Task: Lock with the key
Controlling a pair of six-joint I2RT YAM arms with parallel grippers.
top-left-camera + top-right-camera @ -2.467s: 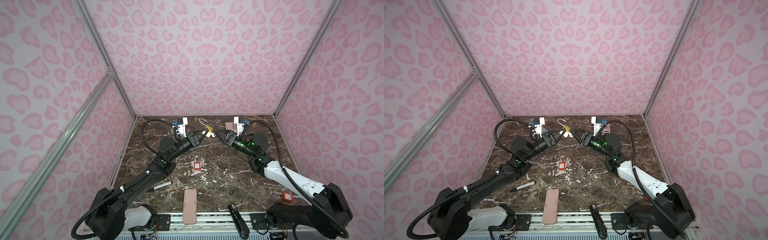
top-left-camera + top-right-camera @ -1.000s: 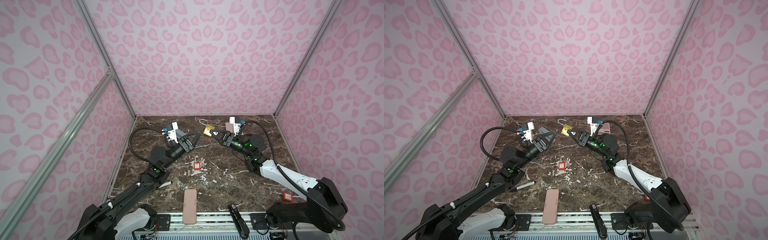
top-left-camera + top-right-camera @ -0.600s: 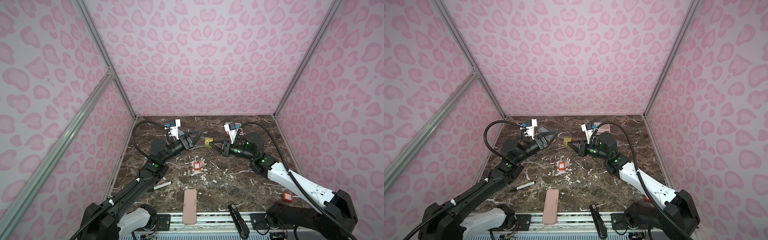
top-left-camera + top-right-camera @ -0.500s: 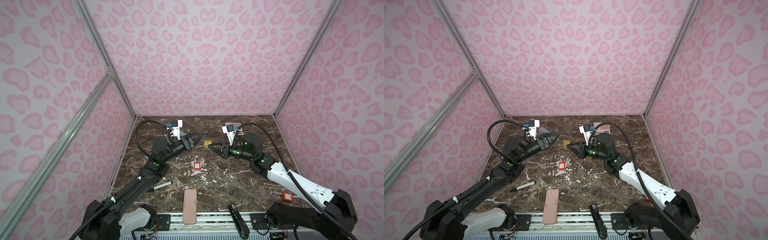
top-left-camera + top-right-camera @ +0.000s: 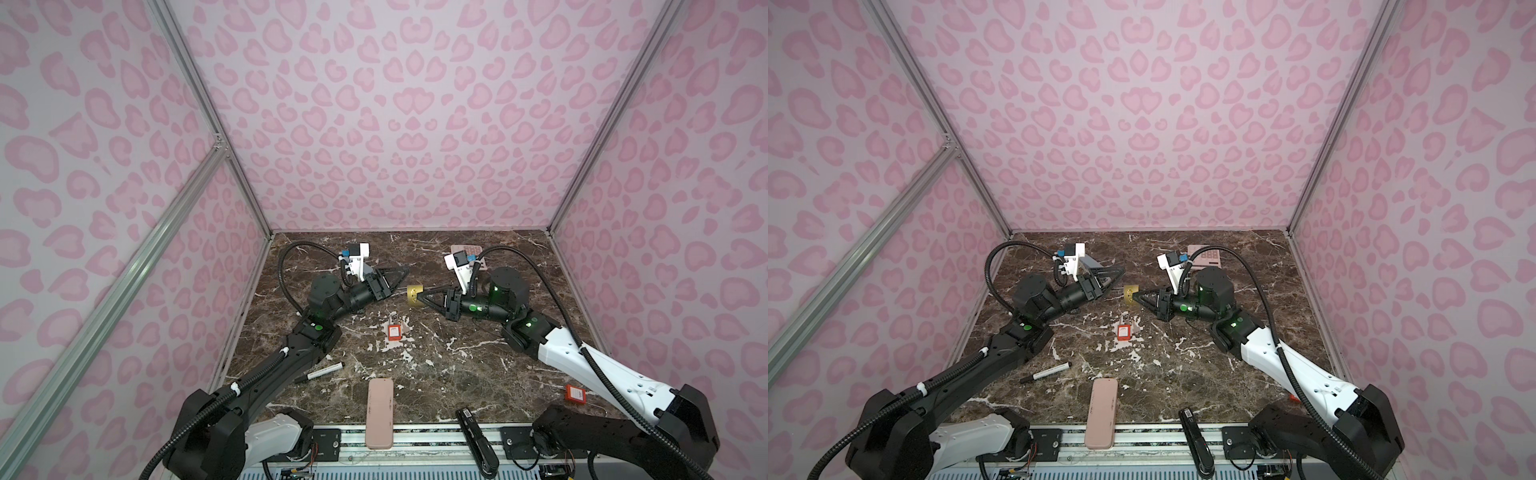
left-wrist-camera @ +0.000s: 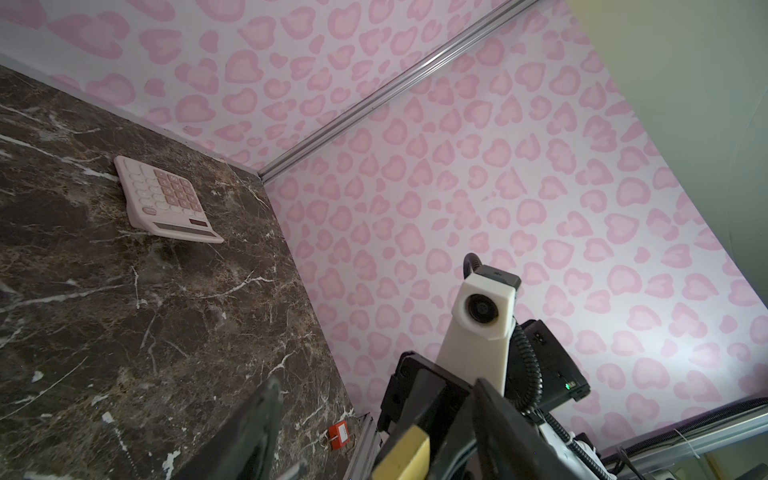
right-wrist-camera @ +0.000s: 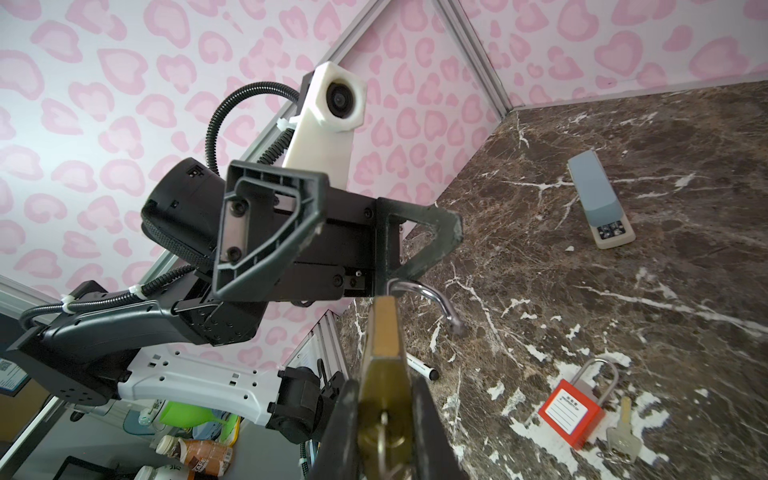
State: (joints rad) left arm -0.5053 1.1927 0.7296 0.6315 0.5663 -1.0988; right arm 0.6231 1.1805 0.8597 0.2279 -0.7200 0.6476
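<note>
The key needs to stay free for my right gripper to lock the padlock, so my left gripper should next hold the brass padlock by its steel shackle [image 7: 440, 303].
My right gripper [image 5: 420, 297] is shut on a brass padlock [image 5: 414, 296], held above the marble table in both top views [image 5: 1130, 295]. In the right wrist view the padlock [image 7: 384, 365] sits between the jaws. Its steel shackle [image 7: 440, 303] is swung open, and a thin key with a ring [image 7: 383, 420] sticks out of its keyway. My left gripper [image 5: 404, 277] is open and empty, just left of the padlock, with one finger [image 7: 432, 232] close over the shackle. In the left wrist view the padlock's corner [image 6: 405, 455] shows between the spread fingers [image 6: 253, 428].
A red padlock [image 5: 394, 330] with its own key [image 7: 621, 436] lies on the table in front of the grippers. A marker [image 5: 320, 372], a pink case [image 5: 379, 411] and a black tool [image 5: 476, 436] lie near the front edge. At the back right is a pink calculator [image 6: 166, 199].
My right gripper has carried the brass padlock down and toward the front. The left gripper has opened, close beside the padlock.
</note>
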